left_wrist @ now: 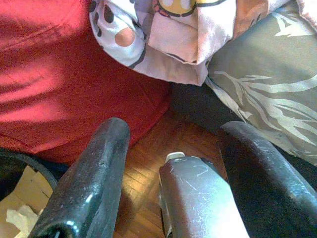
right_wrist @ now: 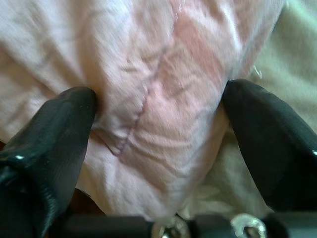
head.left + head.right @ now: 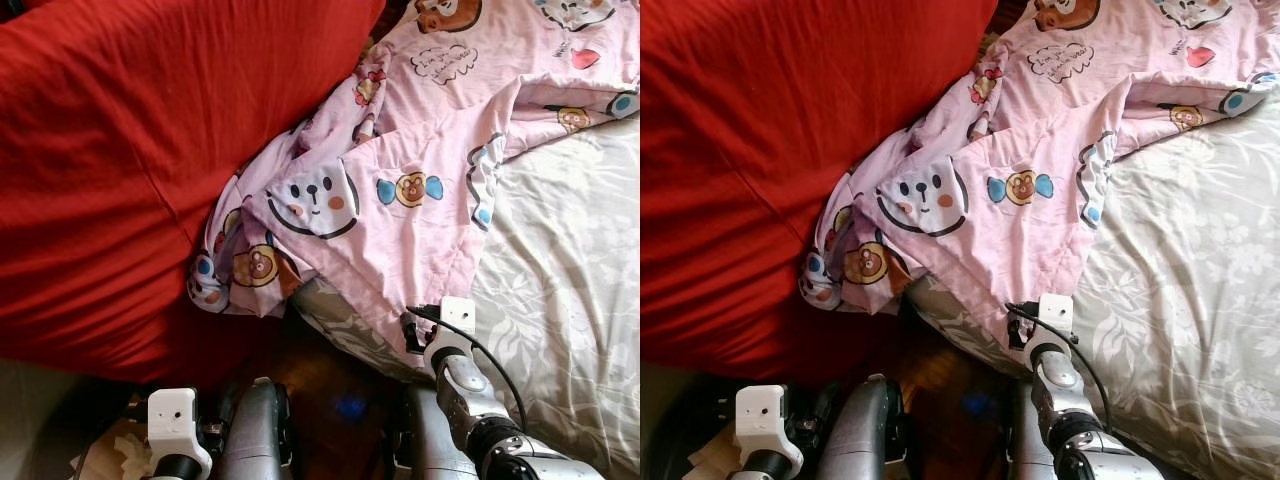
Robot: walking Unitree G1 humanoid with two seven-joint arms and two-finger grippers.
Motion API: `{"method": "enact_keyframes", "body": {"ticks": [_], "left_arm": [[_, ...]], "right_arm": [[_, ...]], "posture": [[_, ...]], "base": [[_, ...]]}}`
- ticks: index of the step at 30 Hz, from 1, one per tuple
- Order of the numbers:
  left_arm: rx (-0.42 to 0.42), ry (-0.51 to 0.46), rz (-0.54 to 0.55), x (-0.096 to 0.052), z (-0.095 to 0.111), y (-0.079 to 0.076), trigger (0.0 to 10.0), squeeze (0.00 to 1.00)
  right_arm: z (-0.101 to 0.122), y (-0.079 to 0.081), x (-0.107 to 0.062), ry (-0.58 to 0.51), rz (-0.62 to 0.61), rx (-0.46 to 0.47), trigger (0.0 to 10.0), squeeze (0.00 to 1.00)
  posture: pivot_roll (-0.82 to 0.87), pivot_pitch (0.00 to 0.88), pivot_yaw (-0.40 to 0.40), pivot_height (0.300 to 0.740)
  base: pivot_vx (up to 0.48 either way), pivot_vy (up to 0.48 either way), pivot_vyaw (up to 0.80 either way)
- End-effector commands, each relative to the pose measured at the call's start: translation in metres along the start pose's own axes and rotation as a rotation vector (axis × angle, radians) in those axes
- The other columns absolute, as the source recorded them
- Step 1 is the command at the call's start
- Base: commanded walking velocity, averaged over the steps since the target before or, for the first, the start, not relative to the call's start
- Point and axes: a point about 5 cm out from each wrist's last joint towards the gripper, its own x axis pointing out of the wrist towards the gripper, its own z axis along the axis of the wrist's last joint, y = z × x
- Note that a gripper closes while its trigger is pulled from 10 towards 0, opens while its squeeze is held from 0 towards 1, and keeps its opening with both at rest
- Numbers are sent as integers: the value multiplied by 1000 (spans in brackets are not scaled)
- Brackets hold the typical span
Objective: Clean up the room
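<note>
I should next pinch the pink blanket by its hem corner (image 2: 161, 134) with my right gripper: a fold bulges there between my fingers, the rest is slack.
A pink blanket (image 3: 420, 190) printed with cartoon bears and cats lies crumpled across the bed, its lower corner hanging over the near edge. My right gripper (image 2: 158, 124) is at that corner and stands open, one black finger (image 2: 54, 134) on either side of a fold of the pink cloth. In the eye views its wrist (image 3: 455, 325) sits against the blanket's hem. My left gripper (image 1: 168, 144) hangs low and open above the wooden floor, holding nothing.
A big red cushion (image 3: 130, 150) bulges on the left, touching the blanket. A grey leaf-patterned sheet (image 3: 570, 280) covers the bed on the right. Brown wooden floor (image 1: 143, 153) shows between cushion and bed. Crumpled paper on cardboard (image 3: 110, 455) lies at the bottom left.
</note>
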Motion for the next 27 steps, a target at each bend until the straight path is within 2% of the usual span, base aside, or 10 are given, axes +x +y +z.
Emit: {"method": "enact_keyframes", "body": {"ticks": [1,10,11,19,22,27], "left_arm": [[8,53,15,-7,-9,2,10000,0],[6,59,16,-7,-8,1,10000,0],[6,60,17,-7,-8,0,10000,0],[5,72,20,-7,-12,1,10000,0],[-1,74,18,-4,-13,-1,10000,0],[-4,73,16,-1,-14,-2,10000,0]], "right_arm": [[-19,0,-5,71,-6,2,10000,0],[-28,8,-8,109,21,22,10000,0],[-28,9,-8,108,27,28,0,0],[-33,12,-10,118,54,11,0,0],[-45,7,-14,150,46,-7,0,0],[-51,4,-17,160,46,-18,0,0]], "posture": [[144,387,80,636],[145,393,79,636],[143,394,78,636],[134,387,71,636],[129,377,66,636],[124,367,62,636]], "base": [[0,0,0],[0,0,0],[0,0,0],[0,0,0],[0,0,0],[0,0,0]]}}
